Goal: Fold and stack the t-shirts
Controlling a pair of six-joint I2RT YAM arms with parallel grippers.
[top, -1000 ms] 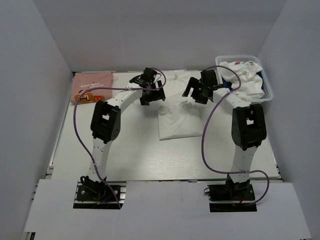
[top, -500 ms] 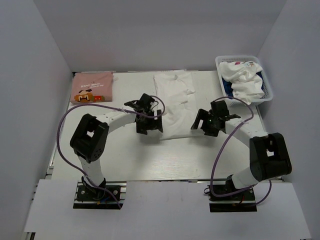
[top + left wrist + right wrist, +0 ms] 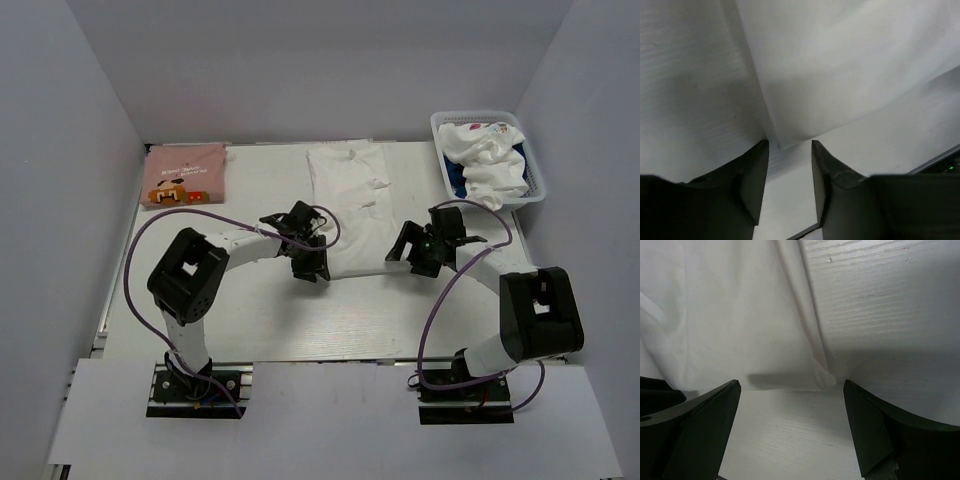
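My right gripper will next grab the white t-shirt at its near hem corner [image 3: 824, 380] to fold the hem over, and the shirt's far end will stay flat.
A long, narrow white t-shirt [image 3: 350, 200] lies flat mid-table, running from the back towards me. My left gripper [image 3: 312, 266] sits low at its near left corner. In the left wrist view the jaws [image 3: 790, 145] stand narrowed but apart, and the shirt [image 3: 840, 65] corner reaches just in between the tips. My right gripper [image 3: 408, 256] is wide open at the near right corner. The right wrist view has the shirt [image 3: 730, 315] hem ahead of the gripper [image 3: 791, 383]. A folded pink t-shirt [image 3: 185, 173] lies at the back left.
A white lattice basket [image 3: 478, 116] at the back right holds crumpled white t-shirts [image 3: 487, 158] with some dark blue cloth under them. White walls close in the table on three sides. Purple cables loop off both arms.
Both arms have pulled back from the far end of the white shirt to its near corners and dropped low. The left jaws have narrowed from wide open.
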